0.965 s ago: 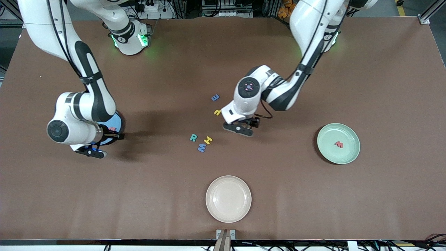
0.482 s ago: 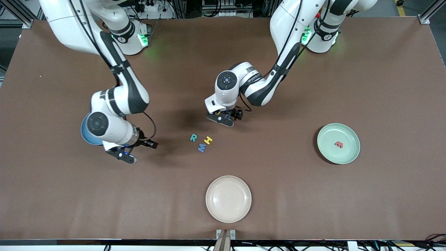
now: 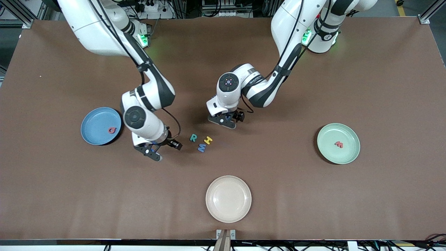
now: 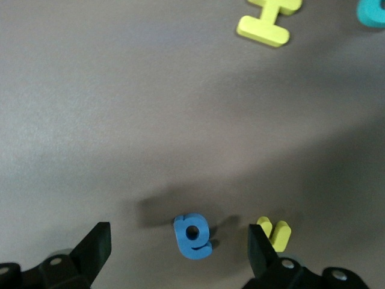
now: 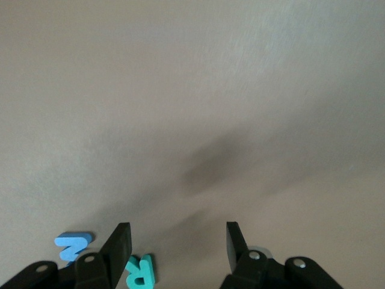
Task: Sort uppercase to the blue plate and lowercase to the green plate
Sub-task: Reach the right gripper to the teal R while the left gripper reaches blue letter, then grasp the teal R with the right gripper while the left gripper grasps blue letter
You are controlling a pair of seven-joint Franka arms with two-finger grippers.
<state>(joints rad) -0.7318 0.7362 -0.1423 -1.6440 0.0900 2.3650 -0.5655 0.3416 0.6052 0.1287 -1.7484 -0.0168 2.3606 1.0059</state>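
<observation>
My right gripper should next take hold of the teal R by its stem and slanted leg point(image 3: 193, 137), so the uppercase letter can be sorted onto the blue plate point(image 3: 92, 134).
On the table, my left gripper point(image 3: 226, 120) hangs open over a blue lowercase letter point(image 4: 192, 236), which lies between its fingers untouched. A yellow lowercase letter point(image 4: 275, 232) lies beside one finger. My right gripper point(image 3: 156, 148) is open and empty, low beside the uppercase group: teal R point(image 3: 193, 137), yellow H point(image 3: 208, 140) and blue M point(image 3: 201, 147). Its wrist view shows the R point(image 5: 139, 271) and M point(image 5: 72, 245) by one finger. The blue plate point(image 3: 92, 134) holds a red Q point(image 3: 111, 130). The green plate point(image 3: 345, 155) holds a red lowercase letter point(image 3: 338, 144).
A cream plate point(image 3: 228, 198) sits near the front camera, nearer than the letter group. The two arms reach in close to each other around the middle of the brown table point(image 3: 313, 202).
My right arm swung from over the blue plate to beside the capital letters, uncovering the plate and the Q. My left gripper shifted toward the right arm's end, over the blue and yellow letters.
</observation>
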